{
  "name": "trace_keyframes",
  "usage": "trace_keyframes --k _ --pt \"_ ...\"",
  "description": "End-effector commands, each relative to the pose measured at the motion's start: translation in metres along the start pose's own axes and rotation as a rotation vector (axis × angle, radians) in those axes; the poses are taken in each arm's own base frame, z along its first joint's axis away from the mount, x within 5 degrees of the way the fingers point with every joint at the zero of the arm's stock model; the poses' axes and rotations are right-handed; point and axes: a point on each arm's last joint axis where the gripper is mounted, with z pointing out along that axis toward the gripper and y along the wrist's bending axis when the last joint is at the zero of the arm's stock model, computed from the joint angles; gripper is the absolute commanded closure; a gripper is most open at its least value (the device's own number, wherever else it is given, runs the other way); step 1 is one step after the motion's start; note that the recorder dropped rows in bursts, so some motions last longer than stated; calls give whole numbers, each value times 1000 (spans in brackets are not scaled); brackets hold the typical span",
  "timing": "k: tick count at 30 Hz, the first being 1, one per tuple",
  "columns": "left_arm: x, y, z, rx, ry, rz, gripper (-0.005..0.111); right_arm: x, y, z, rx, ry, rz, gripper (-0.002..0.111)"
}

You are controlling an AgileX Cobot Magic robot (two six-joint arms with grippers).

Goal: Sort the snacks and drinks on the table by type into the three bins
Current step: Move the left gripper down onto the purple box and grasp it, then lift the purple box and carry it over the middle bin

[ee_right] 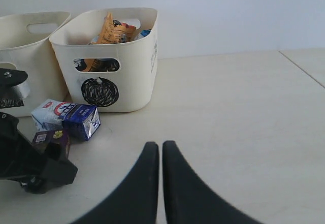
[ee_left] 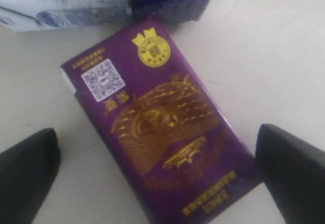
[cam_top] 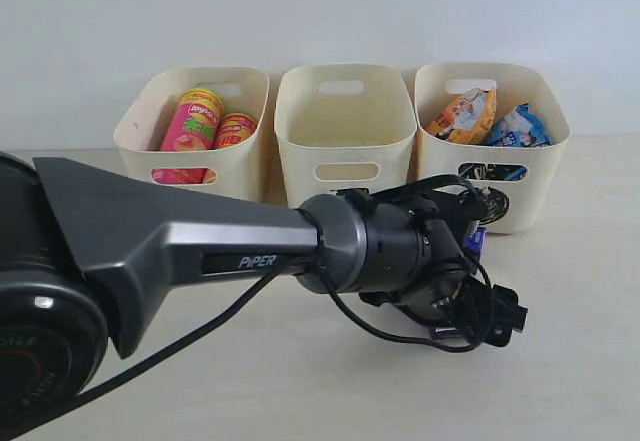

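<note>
In the left wrist view, my left gripper's fingers reach down beside the purple carton's long sides, so it is time to close on the carton now.
A dark purple carton (ee_left: 157, 132) with gold print lies flat on the table (ee_left: 274, 56). My left gripper (ee_left: 160, 176) hangs over it, open, one finger (ee_left: 25, 176) on each side and neither touching it. A white-blue carton (ee_left: 66, 5) lies just beyond the purple one. In the right wrist view the white-blue carton (ee_right: 68, 118) and the purple carton (ee_right: 52, 137) sit in front of the circle-marked bin (ee_right: 137, 56). My right gripper (ee_right: 160, 150) is shut and empty above bare table. The left arm (cam_top: 390, 246) reaches across in front of the bins.
Three cream bins stand in a row at the back. The left bin (cam_top: 245, 166) holds a pink tube (cam_top: 192, 121) and a second tube (cam_top: 235, 128). The middle bin (cam_top: 300, 151) shows nothing inside. The right bin (cam_top: 545, 161) holds an orange packet (cam_top: 463, 113) and a blue packet (cam_top: 520, 126).
</note>
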Motion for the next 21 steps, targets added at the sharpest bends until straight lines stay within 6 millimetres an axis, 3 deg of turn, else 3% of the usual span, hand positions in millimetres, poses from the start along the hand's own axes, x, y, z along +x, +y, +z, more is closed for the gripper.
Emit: trace_keyframes --k 1,2,3,11,16,18,19,21 --pt "3 1 4 -25 5 23 26 0 0 0 -2 -15 3 108" --pt "2 2 4 -35 3 33 31 0 0 0 -2 -15 3 108" --pt "1 3 4 -51 -4 58 46 0 0 0 -2 -15 3 108" --pt "2 13 -3 -142 47 147 103 0 0 0 -2 -15 3 108" --pt "-6 20 -28 -215 102 245 103 0 0 0 -2 -15 3 108" --pt "-15 16 -49 -156 97 284 103 0 0 0 -2 -15 3 108" --pt "-25 11 -73 -92 77 316 103 0 0 0 -2 -15 3 108" --pt "-38 13 -101 -83 31 345 103 0 0 0 -2 -15 3 108"
